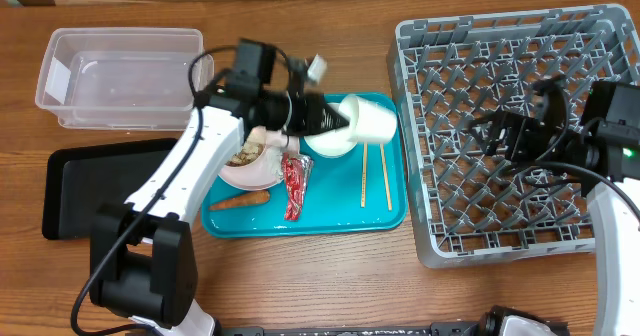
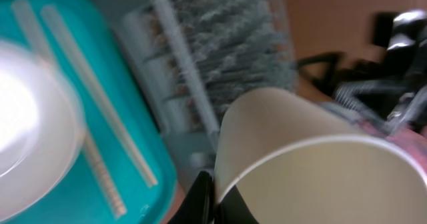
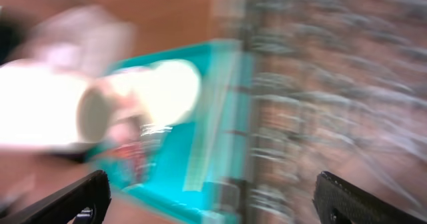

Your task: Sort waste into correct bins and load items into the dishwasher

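I should reach for the white cup [image 1: 368,121] with my right gripper and grab its outer sides to load it in the rack. The cup's rim is left for my left gripper.
My left gripper [image 1: 338,122] is shut on the rim of a white cup [image 1: 368,121] and holds it tilted above the teal tray [image 1: 340,216]; the cup [image 2: 320,164] takes up the lower right of the left wrist view. Under it sits a white bowl [image 1: 330,146]. The chopsticks [image 1: 375,176] lie on the tray's right side. A pink-white plate [image 1: 245,166] with food scraps, a red wrapper [image 1: 294,184] and an orange carrot [image 1: 240,202] lie on its left. The grey dish rack [image 1: 500,126] stands at the right. My right gripper [image 1: 495,134] is open and empty above the rack.
A clear plastic tub [image 1: 120,76] stands at the back left, and a shallow black tray [image 1: 90,186] lies in front of it. The right wrist view is blurred, showing the teal tray [image 3: 193,157] and the rack [image 3: 333,84].
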Controlling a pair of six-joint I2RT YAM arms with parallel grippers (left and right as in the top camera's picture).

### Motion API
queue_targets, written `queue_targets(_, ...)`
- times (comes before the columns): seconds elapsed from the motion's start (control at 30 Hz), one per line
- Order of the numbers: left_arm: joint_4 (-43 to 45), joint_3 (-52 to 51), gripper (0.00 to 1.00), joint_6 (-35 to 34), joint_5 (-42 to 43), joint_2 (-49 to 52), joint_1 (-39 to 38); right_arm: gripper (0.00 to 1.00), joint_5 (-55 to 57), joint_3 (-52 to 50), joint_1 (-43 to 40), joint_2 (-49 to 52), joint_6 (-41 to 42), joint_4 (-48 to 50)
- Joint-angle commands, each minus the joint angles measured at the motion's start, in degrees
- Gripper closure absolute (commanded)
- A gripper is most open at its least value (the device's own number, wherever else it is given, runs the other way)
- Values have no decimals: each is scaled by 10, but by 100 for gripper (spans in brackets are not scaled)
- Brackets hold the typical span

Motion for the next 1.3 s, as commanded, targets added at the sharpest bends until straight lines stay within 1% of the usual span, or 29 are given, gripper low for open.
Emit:
queue_targets(0.0, 74, 11, 96, -116, 154, -18, 3, 0, -322, 16, 2, 7, -128, 16)
queue_targets(0.03, 101, 11, 96, -141, 165, -18, -2, 0, -340, 16, 6, 8, -128, 27)
queue_targets(0.1, 138, 11, 96, -170, 186, -18, -13, 0, -339, 16, 16, 8, -128, 40)
queue_targets(0.2, 170, 11, 96, -198, 192, -18, -37, 0, -339, 16, 36, 8, -128, 61)
queue_targets(0.27, 180, 11, 96, -204, 192, -18, -50, 0, -334, 16, 45, 8, -128, 73)
queue_targets(0.3, 183, 11, 96, -205, 195, -18, -60, 2, -324, 16, 51, 8, -128, 80)
queue_targets(0.57, 191, 11, 96, -220, 195, -18, -85, 0, -327, 15, 75, 9, -128, 86)
queue_targets(0.77, 220, 11, 96, -239, 193, -18, -92, 4, -326, 15, 110, 9, -128, 83)
queue_targets(0.93, 223, 11, 96, -245, 196, -18, -92, 14, -326, 15, 113, 9, -128, 92)
queue_targets(1.2, 223, 11, 96, -245, 195, -18, -92, 24, -327, 15, 113, 9, -127, 106)
queue_targets(1.27, 223, 11, 96, -245, 193, -18, -92, 29, -336, 16, 113, 8, -127, 113)
